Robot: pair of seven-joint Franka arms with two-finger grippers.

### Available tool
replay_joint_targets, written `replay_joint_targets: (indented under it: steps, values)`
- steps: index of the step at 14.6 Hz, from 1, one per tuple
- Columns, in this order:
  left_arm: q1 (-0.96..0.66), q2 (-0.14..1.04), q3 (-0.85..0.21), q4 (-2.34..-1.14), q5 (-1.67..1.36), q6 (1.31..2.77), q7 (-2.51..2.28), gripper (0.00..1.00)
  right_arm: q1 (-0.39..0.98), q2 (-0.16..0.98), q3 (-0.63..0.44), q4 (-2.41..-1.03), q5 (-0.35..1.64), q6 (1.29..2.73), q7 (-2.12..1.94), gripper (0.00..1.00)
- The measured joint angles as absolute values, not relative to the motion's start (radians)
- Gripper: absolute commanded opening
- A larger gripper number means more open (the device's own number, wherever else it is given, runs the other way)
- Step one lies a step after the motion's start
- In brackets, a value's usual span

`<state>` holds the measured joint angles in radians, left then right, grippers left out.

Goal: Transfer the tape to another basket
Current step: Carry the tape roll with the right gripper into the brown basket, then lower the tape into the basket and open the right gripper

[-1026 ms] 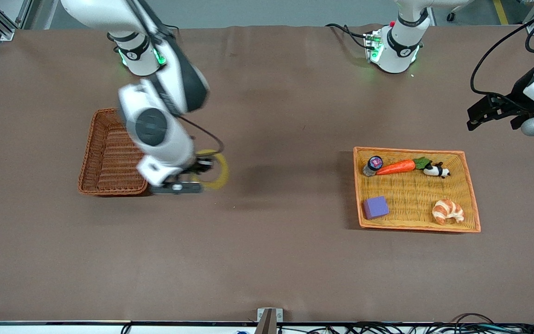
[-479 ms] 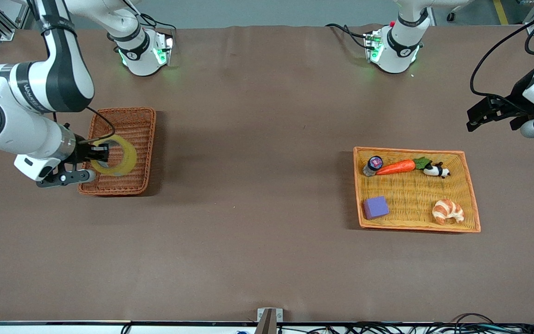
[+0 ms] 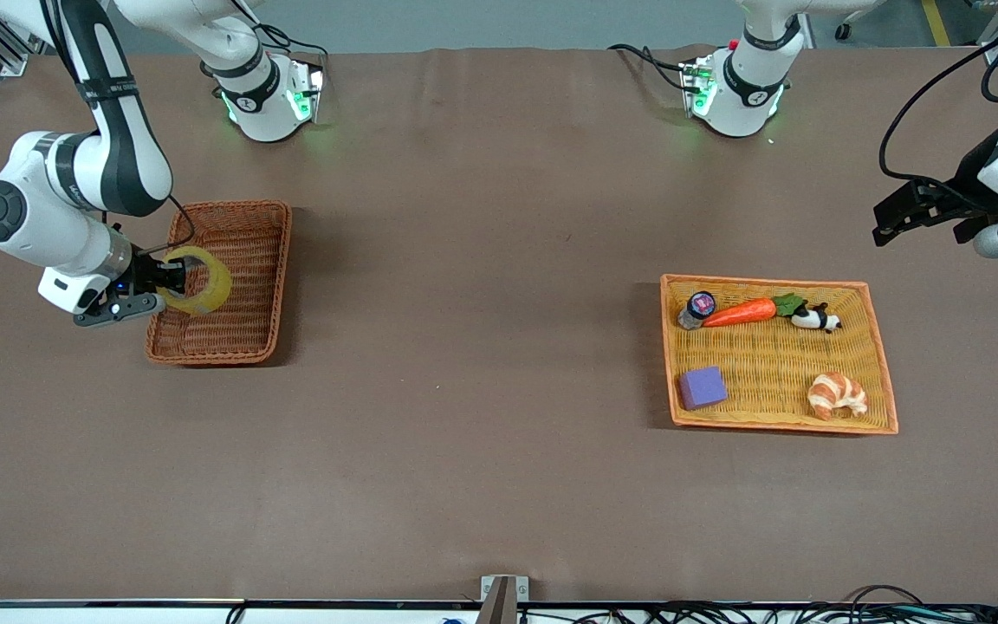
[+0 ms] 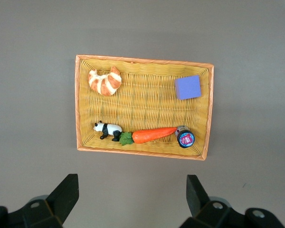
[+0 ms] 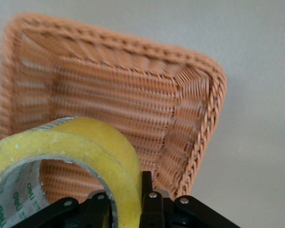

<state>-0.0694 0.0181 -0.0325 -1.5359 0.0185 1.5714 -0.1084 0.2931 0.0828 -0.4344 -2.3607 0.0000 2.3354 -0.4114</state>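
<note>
I need to lower the tape roll into the wicker basket before my right gripper lets it go, because the tape roll's lower edge (image 3: 196, 307) is still above the wicker basket's bottom.
The yellowish tape roll (image 3: 197, 281) with its grey core hangs over the reddish-brown wicker basket (image 3: 243, 225) at the right arm's end of the table. My right gripper (image 3: 171, 279) is shut on the roll's wall. In the right wrist view the tape (image 5: 80, 156) fills the foreground and the basket (image 5: 190, 99) lies below it. My left gripper (image 3: 906, 212) waits open and empty, up in the air at the left arm's end of the table. Its fingertips (image 4: 66, 190) show in the left wrist view.
A flat orange-yellow woven tray (image 3: 776, 360) at the left arm's end holds a purple cube (image 3: 703, 386), a croissant (image 3: 837, 394), a carrot (image 3: 740, 312), a panda toy (image 3: 815, 319) and a small jar (image 3: 696, 308). The left wrist view shows this tray (image 4: 142, 104) from above.
My right arm swung with the tape from the table beside the basket to over the basket, then lowered it a little. The left arm has not moved.
</note>
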Motion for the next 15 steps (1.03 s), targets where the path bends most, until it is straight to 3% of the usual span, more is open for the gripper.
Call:
replay_joint_targets:
  steps: [4, 10, 12, 13, 15]
  values:
    - [-0.069, 0.018, -0.032, -1.538, 0.018, 1.568, -0.108, 1.0, 0.295, 0.092, -0.442, -2.47, -0.001, 2.481, -0.424, 0.02]
    - [-0.066, 0.018, -0.031, -1.541, 0.018, 1.566, -0.108, 1.0, 0.298, 0.157, -0.439, -2.512, -0.001, 2.584, -0.424, 0.06]
    - [-0.064, 0.018, -0.03, -1.542, 0.018, 1.565, -0.108, 1.0, 0.301, 0.182, -0.437, -2.513, -0.001, 2.599, -0.424, 0.12]
    - [-0.064, 0.018, -0.03, -1.542, 0.018, 1.565, -0.108, 1.0, 0.303, 0.19, -0.436, -2.513, -0.001, 2.602, -0.424, 0.2]
    - [-0.063, 0.018, -0.029, -1.542, 0.018, 1.565, -0.108, 1.0, 0.306, 0.198, -0.434, -2.513, 0.002, 2.603, -0.423, 0.22]
